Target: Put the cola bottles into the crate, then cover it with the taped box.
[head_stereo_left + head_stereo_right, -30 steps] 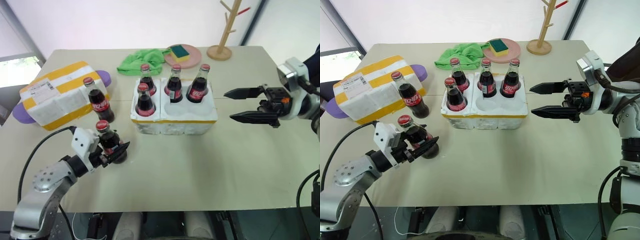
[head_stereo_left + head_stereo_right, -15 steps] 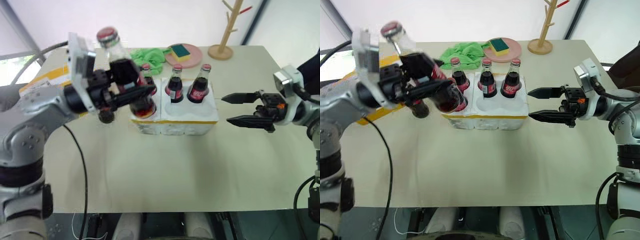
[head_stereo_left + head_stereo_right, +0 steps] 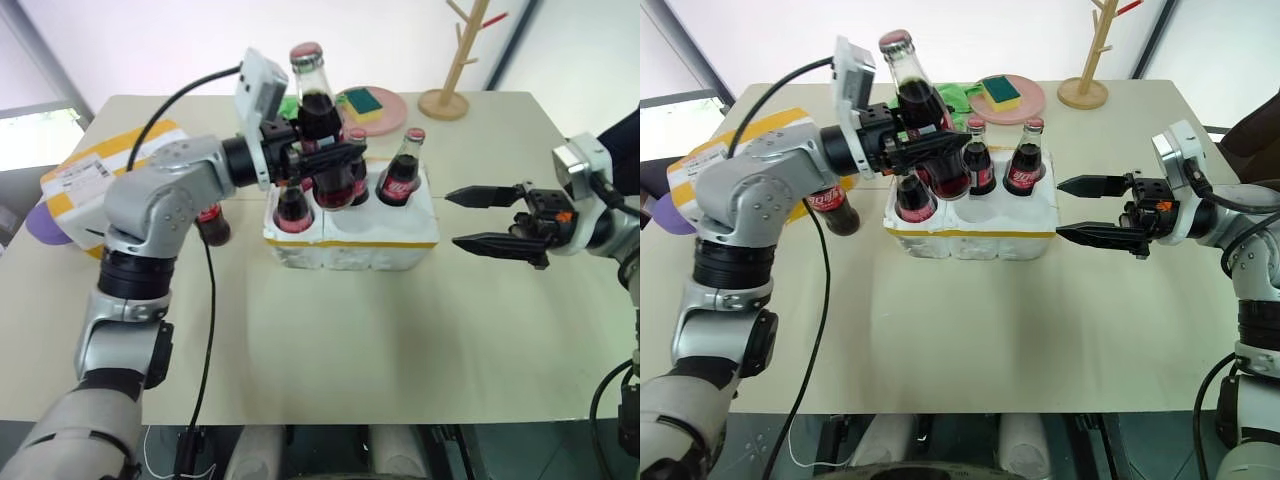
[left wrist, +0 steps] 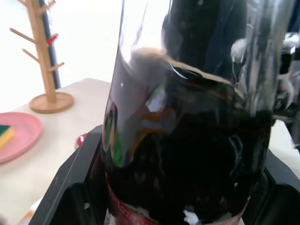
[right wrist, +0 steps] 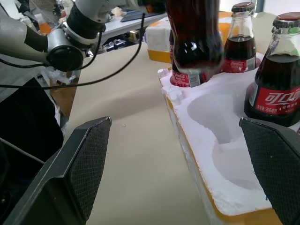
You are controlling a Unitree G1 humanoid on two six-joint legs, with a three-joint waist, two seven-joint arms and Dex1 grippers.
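Note:
The bottle comes down next, before my left gripper releases it. The held bottle's base (image 3: 336, 200) hangs high over the crate's front well, so the bottle would fall if I opened now.
My left gripper (image 3: 338, 162) is shut on a cola bottle (image 3: 318, 112) with a red cap, held upright in the air above the left half of the crate (image 3: 352, 245). In the left wrist view that dark bottle (image 4: 187, 140) sits between the black fingers (image 4: 70, 192). Four more cola bottles stand in the crate's wells (image 3: 292, 206) (image 3: 402, 172) (image 3: 981, 165); the held bottle partly hides the back left one. Another cola bottle (image 3: 213, 222) stands on the table behind my left arm. The taped box (image 3: 95, 180) lies at the far left. My right gripper (image 3: 452, 218) hovers open to the right of the crate.
A green cloth (image 3: 952, 96), a pink plate with a sponge (image 3: 366, 105) and a wooden mug tree (image 3: 458, 70) stand at the back of the table. A purple thing (image 3: 38, 222) lies under the taped box. The crate's two front right wells (image 5: 220, 140) are empty.
My left arm has lifted the cola bottle off the table's front left and carried it up and right to above the crate. The right gripper has stayed where it was, open.

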